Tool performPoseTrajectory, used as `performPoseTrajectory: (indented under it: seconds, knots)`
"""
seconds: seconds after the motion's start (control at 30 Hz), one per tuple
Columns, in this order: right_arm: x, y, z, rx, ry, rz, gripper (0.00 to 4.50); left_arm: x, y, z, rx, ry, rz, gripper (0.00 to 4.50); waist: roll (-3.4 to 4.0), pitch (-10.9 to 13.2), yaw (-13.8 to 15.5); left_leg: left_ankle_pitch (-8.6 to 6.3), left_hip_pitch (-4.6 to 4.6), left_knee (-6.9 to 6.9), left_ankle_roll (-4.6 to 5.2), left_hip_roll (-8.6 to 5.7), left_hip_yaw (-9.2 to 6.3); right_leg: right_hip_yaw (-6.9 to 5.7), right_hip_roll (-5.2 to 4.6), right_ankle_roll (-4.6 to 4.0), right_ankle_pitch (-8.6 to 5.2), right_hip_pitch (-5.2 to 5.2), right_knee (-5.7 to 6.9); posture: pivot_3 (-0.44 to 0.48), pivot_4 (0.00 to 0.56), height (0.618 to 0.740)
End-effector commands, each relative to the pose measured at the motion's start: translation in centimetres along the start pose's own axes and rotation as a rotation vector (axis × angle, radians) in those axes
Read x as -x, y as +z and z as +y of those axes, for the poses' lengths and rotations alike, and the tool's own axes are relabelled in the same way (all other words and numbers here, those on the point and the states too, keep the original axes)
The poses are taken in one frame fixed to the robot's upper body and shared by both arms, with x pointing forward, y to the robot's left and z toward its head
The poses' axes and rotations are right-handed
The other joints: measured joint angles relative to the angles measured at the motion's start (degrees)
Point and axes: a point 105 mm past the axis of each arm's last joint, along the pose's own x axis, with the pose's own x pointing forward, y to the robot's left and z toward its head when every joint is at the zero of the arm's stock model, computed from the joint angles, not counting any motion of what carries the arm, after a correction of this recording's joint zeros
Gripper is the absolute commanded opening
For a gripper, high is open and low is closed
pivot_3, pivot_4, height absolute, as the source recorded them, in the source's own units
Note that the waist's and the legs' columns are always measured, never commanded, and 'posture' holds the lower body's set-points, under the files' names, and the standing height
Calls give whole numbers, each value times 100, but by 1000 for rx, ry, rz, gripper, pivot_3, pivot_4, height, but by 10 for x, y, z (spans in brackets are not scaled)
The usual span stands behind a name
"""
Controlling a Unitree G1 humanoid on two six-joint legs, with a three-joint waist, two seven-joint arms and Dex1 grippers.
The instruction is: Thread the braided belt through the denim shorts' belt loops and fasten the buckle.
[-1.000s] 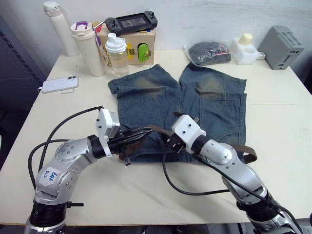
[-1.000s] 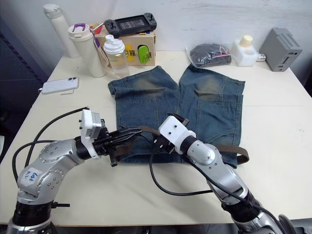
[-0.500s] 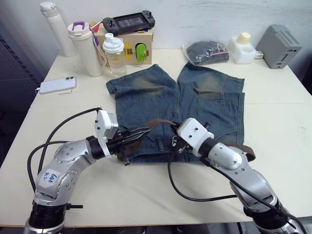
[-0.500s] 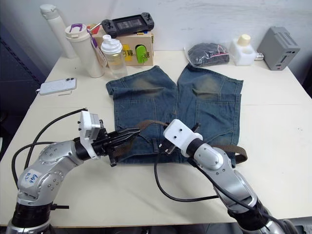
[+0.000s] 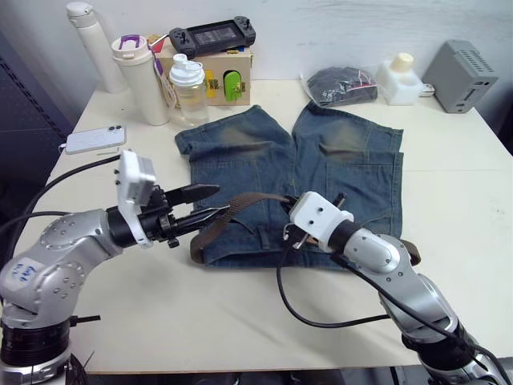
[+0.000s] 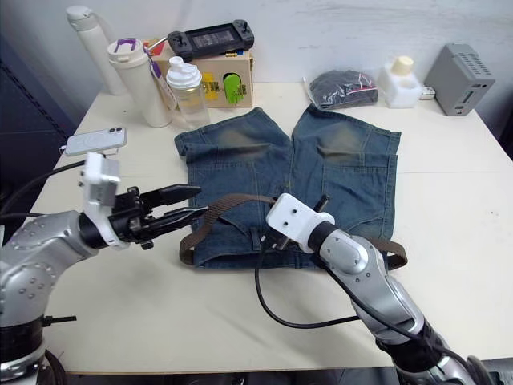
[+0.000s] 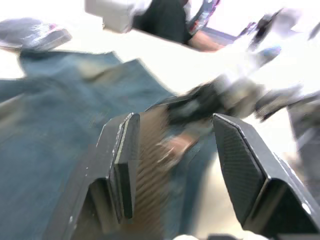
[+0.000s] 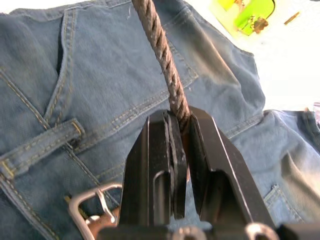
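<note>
My left gripper grabs the belt by its braided strap behind the leather tip [image 5: 240, 204] [image 7: 151, 170] next, to feed it through the shorts' loops.
The denim shorts [image 5: 240, 152] lie flat mid-table, waistband toward me. The braided belt [image 5: 248, 198] arches over the waistband; it bends round the shorts' left and right edges, with both ends at the middle, by my right gripper. My right gripper [image 8: 181, 120] is shut on the belt above the waistband. The silver buckle [image 8: 92, 207] lies just below its fingers, near a belt loop [image 8: 40, 145]. My left gripper [image 5: 204, 202] stands open at the left edge of the shorts. In the left wrist view the belt [image 7: 150, 150] shows between its spread fingers, untouched.
Along the back edge stand a white thermos [image 5: 90, 44], a tumbler [image 5: 140, 76], a shaker bottle [image 5: 188, 88], a wooden box [image 5: 228, 76] with a game console [image 5: 212, 34] on top, a bagged dark bundle [image 5: 345, 84], a white jar [image 5: 401, 76] and a grey box [image 5: 458, 76]. A phone [image 5: 92, 138] lies left.
My right gripper has shut on the belt. My left gripper has opened, let go of the belt and pulled back left; the belt now arches from my right gripper to the shorts' left edge.
</note>
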Motion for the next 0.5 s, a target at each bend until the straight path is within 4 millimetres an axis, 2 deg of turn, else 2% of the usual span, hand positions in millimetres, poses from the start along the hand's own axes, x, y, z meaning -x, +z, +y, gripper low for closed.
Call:
performPoseTrajectory:
  seconds: [0.03, 0.1, 0.13, 0.2, 0.3, 0.4, 0.5]
  knots:
    - [-5, 7, -4, 40, -26, -22, 0, -2, 4, -49, 288, -221, -79, 2623, 2, 1, -47, 0, 1, 0, 0, -1, 1, -1, -7, 0, 0, 0, 1, 0, 150, 690]
    - [-9, 7, -7, 56, -50, -23, 0, 2, -15, -58, 504, -219, -70, 2623, 3, 2, -104, 0, 2, 0, -1, -1, 0, -3, -10, -3, -2, 0, 3, 0, 150, 690]
    - [-11, 7, -9, 67, -60, -22, 0, 3, -25, -56, 601, -183, -75, 2623, 5, 3, -121, 0, 6, 0, -1, -1, 1, -3, -10, -6, -3, 3, 5, 0, 150, 690]
    - [-13, 7, -10, 85, -77, -21, 0, 4, -48, -42, 766, -57, -111, 2623, 11, 6, -118, 0, 12, -3, -1, -3, 3, -1, -10, -11, -6, 3, 10, 0, 150, 690]
    - [-13, 8, -13, 107, -107, -23, 0, -3, -79, -23, 918, 134, -127, 2623, 11, 6, -51, 0, 12, -1, -1, -5, 1, -1, -4, -13, -8, 3, 9, 0, 150, 690]
    - [-13, 9, -16, 127, -130, -28, 0, -18, -89, -11, 991, 222, -166, 2623, 11, 6, 37, 0, 13, 4, -1, -12, 3, 6, 21, -14, -8, 2, 4, 0, 150, 690]
    - [-11, 9, -16, 169, -133, -34, 0, -30, -80, 15, 1062, 302, -329, 2623, 10, 6, 58, 2, 12, 8, 2, -22, 3, 10, 21, -13, -7, 2, 10, 0, 150, 690]
